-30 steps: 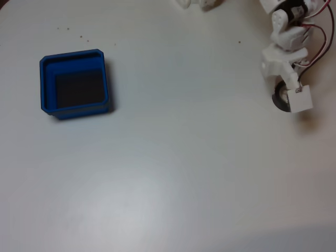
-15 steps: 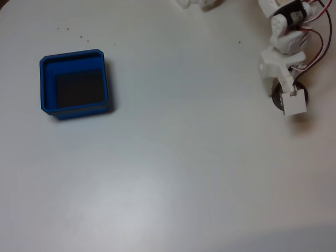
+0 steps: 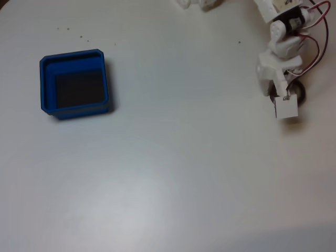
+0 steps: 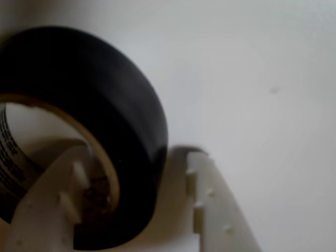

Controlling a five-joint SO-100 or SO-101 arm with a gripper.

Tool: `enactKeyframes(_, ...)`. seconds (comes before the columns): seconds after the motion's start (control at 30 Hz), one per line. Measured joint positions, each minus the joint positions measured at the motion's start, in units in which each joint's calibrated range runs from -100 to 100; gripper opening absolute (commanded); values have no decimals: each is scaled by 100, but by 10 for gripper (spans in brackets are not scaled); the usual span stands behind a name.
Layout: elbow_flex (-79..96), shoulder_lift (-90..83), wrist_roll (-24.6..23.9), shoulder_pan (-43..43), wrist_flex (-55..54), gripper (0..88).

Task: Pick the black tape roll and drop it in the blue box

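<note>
My gripper will grab the tape roll's side point(image 3: 273, 93) next. Then it will drop the black tape roll point(image 3: 301, 93) in the blue box.
The black tape roll point(image 4: 105, 89) lies flat on the white table at the right of the fixed view, where a dark sliver of the tape roll point(image 3: 301, 93) peeks out from under the arm. My gripper point(image 3: 286, 98) is down over it. In the wrist view my gripper point(image 4: 137, 157) straddles the roll's wall: one finger point(image 4: 58, 199) sits inside the beige core, the other finger point(image 4: 210, 199) outside with a thin shadowed gap to the tape. The jaws stand open. The blue box point(image 3: 73, 54), dark-floored and with nothing in it, stands far off at the left.
White table top all round. Red and black wires point(image 3: 315, 39) loop beside the arm at the upper right. White arm parts point(image 3: 202, 4) stick in at the top edge. A few small dark specks point(image 3: 81, 37) dot the table above the box.
The arm has shifted left and lowered onto the tape roll, covering more of it. The roll and the box have stayed where they were.
</note>
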Motion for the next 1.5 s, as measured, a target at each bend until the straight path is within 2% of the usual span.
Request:
enactKeyframes(0.17,0,0,0,0,0,139)
enactKeyframes(0.37,0,0,8,0,0,0)
enactKeyframes(0.93,0,-68,17,0,140,9)
enactKeyframes(1.27,0,-1634,17,0,829,9)
enactKeyframes(1.5,-18,-2015,17,287,936,9)
